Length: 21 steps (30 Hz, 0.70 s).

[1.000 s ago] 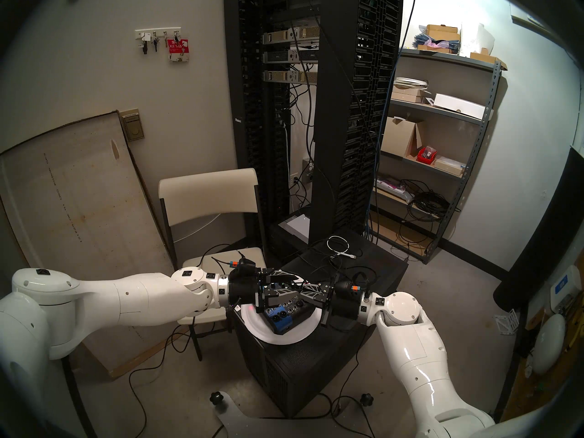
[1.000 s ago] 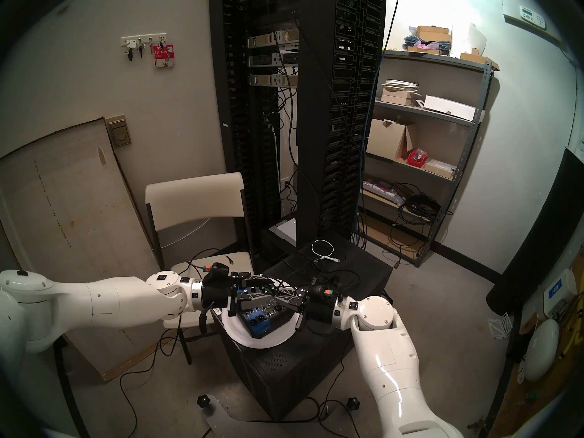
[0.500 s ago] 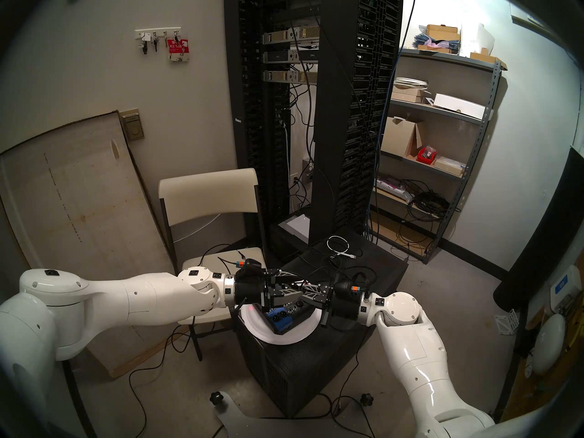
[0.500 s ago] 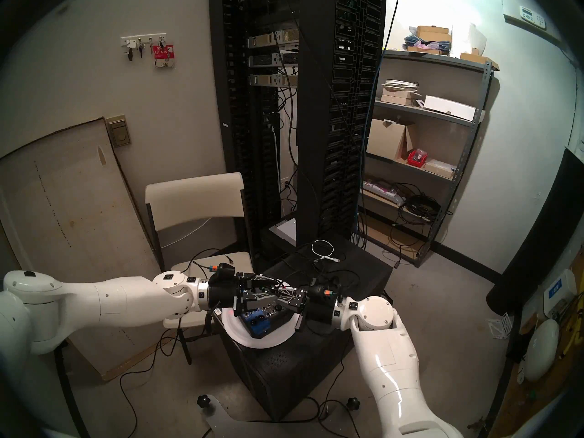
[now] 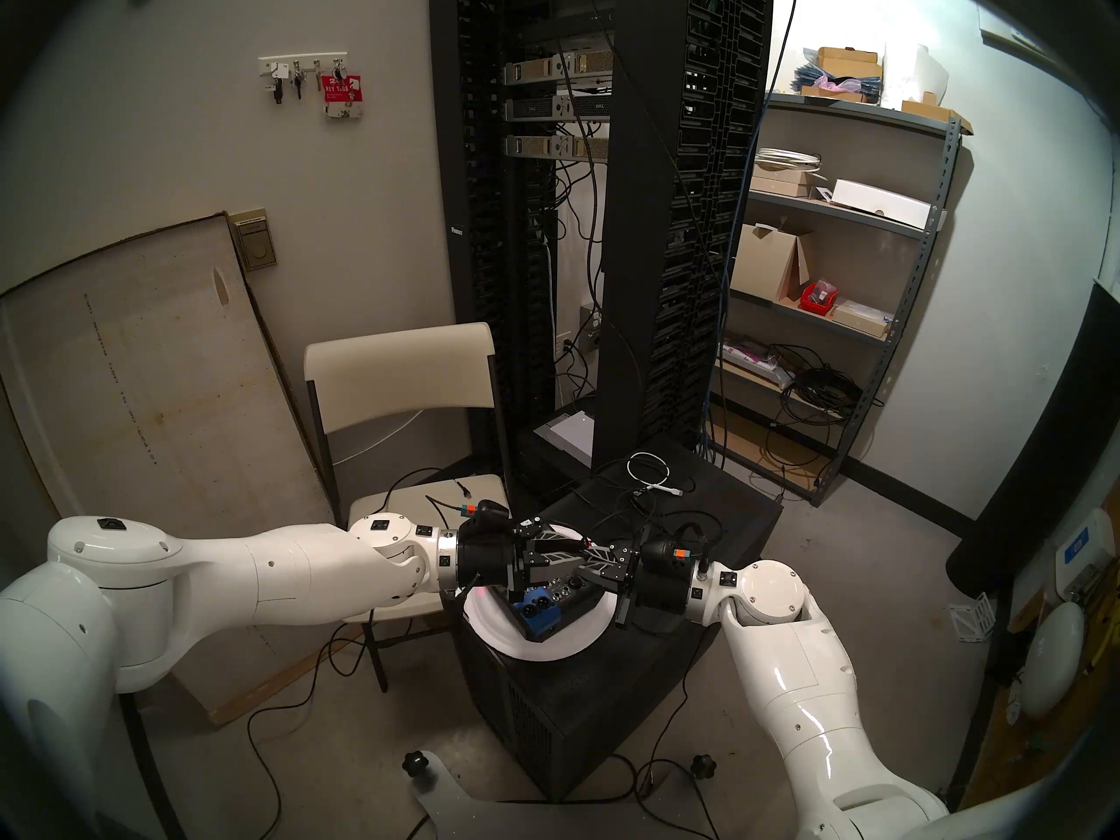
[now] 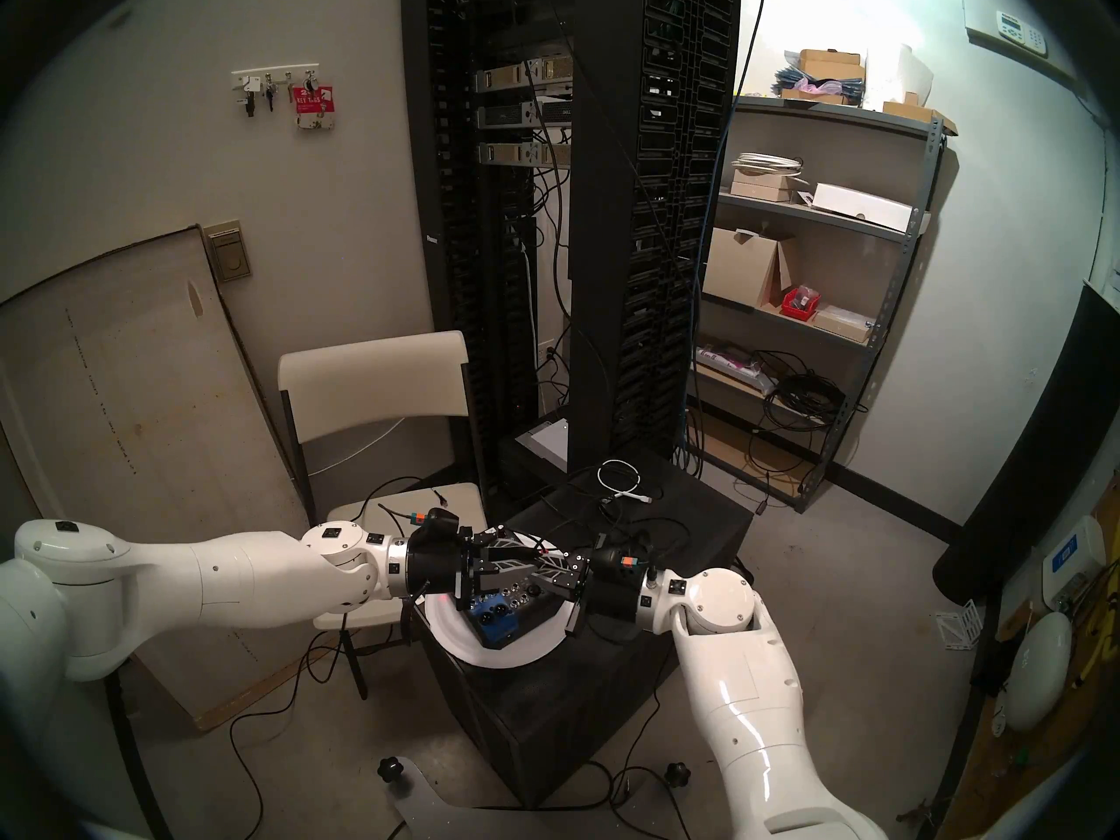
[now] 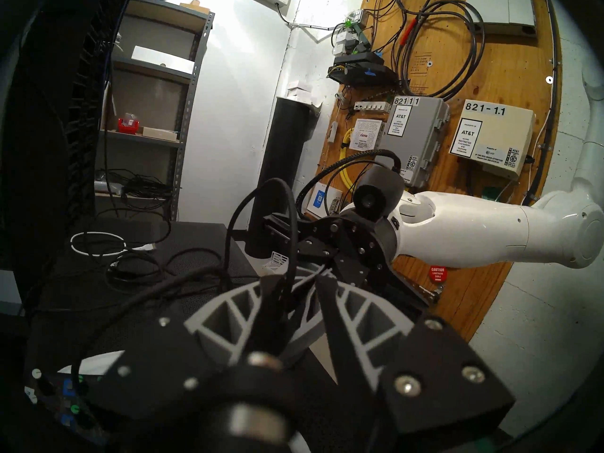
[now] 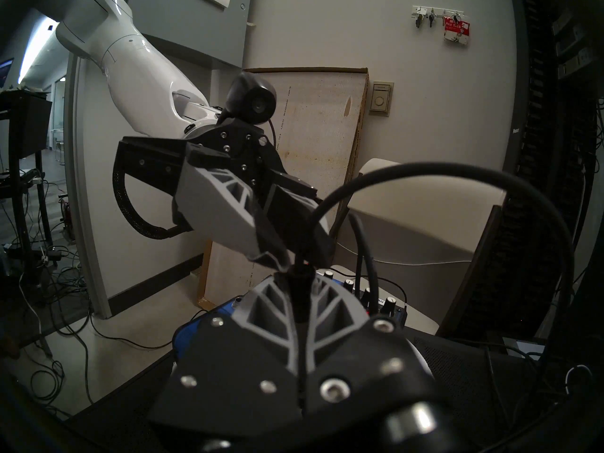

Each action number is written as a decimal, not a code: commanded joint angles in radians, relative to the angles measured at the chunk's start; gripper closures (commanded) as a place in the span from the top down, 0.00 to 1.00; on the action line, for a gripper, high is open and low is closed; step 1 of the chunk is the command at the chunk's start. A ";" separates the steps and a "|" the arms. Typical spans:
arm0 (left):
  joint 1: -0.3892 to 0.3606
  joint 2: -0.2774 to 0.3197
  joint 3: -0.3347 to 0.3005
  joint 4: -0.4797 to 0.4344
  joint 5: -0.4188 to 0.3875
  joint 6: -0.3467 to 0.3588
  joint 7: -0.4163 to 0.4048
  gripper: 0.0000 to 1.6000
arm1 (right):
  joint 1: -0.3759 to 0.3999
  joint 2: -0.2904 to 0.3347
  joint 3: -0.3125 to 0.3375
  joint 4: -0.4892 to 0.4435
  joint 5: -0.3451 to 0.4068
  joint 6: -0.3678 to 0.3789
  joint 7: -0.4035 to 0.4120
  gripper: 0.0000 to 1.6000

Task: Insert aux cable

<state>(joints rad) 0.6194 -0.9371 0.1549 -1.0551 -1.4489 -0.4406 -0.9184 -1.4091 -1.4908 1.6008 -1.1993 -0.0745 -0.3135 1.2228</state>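
The left gripper grabs the cord just above my right gripper's fingers next, since those shut fingers cover the aux cable's plug.
My right gripper (image 8: 299, 277) is shut on the black barrel plug of the aux cable (image 8: 425, 168), whose thin black cord arcs up and over to the right. The plug's metal tip is hidden. My left gripper (image 7: 295, 277) meets it tip to tip, open, with its fingers (image 7: 323, 289) straddling the cord just above the right fingertips. The cord lies against one left finger and a gap shows to the other. Both grippers hover over a small blue and black audio mixer (image 5: 539, 611) that rests on a white plate (image 5: 545, 648).
The plate sits on a black cabinet (image 5: 606, 693). Behind it lie loose black cords and a coiled white cable (image 5: 648, 466). Other cords are plugged into the mixer's far side. A beige folding chair (image 5: 400, 366) stands to the left and a tall black server rack (image 5: 630, 214) behind.
My left arm has moved right until its fingers reach the right gripper's tips, and its jaws have narrowed around the cord. The right arm and its grip have not moved.
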 commanded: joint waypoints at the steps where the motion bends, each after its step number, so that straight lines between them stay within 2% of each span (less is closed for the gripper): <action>1: -0.003 -0.019 -0.008 0.010 -0.002 -0.006 0.001 0.49 | 0.004 -0.007 -0.001 -0.015 0.006 0.003 0.001 0.00; 8: 0.000 -0.018 -0.013 0.010 -0.011 -0.007 0.007 0.45 | 0.004 -0.008 -0.001 -0.014 0.005 0.003 0.003 0.00; 9: 0.000 -0.018 -0.013 0.011 -0.012 -0.007 0.006 0.38 | 0.003 -0.009 -0.001 -0.014 0.005 0.003 0.003 0.00; 15: -0.001 -0.019 -0.011 0.013 -0.016 -0.007 0.004 0.28 | 0.003 -0.010 0.000 -0.014 0.004 0.001 0.004 0.00; 16: -0.001 -0.019 -0.011 0.014 -0.017 -0.007 0.004 0.20 | 0.004 -0.010 0.000 -0.013 0.004 0.001 0.004 0.00; 21: 0.005 -0.026 -0.009 0.027 -0.018 -0.009 0.003 0.18 | 0.003 -0.011 0.000 -0.012 0.003 0.001 0.004 0.00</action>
<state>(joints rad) 0.6255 -0.9501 0.1529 -1.0353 -1.4625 -0.4465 -0.9099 -1.4098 -1.4922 1.6037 -1.1994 -0.0756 -0.3141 1.2281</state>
